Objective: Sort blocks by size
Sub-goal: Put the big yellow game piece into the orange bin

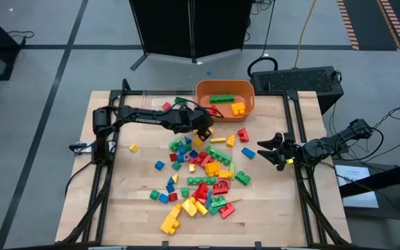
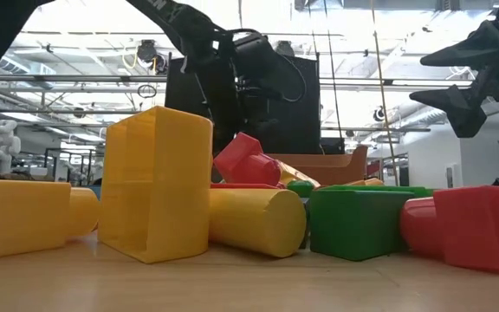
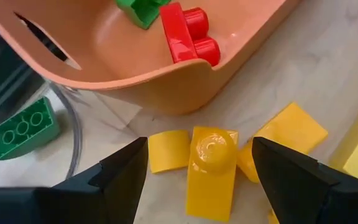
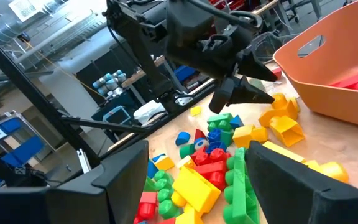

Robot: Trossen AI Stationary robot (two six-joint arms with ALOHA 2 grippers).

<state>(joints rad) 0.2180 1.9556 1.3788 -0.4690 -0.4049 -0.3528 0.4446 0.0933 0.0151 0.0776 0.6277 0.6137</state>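
My left gripper's fingers hang above the block, so it is too early to close. My left gripper first goes down to the yellow one-stud block [image 3: 211,171].
Many red, yellow, green and blue blocks [image 1: 200,173] lie scattered on the wooden table. My left gripper [image 1: 204,132] hangs open just in front of the orange tub [image 1: 225,97], tilted downward. In the left wrist view its fingers [image 3: 126,177] stand on either side of a yellow one-stud block [image 3: 211,171] that lies on the table, with a gap on both sides. Two flat yellow pieces [image 3: 166,151] lie beside that block. My right gripper [image 1: 266,147] waits open above the table's right edge and holds nothing.
The orange tub holds a red block [image 3: 188,34], green blocks [image 1: 221,98] and a yellow one [image 1: 238,108]. A clear tray [image 1: 148,101] at the far left holds a green brick [image 3: 23,127]. Large yellow, green and red blocks [image 2: 154,186] lie at the near edge.
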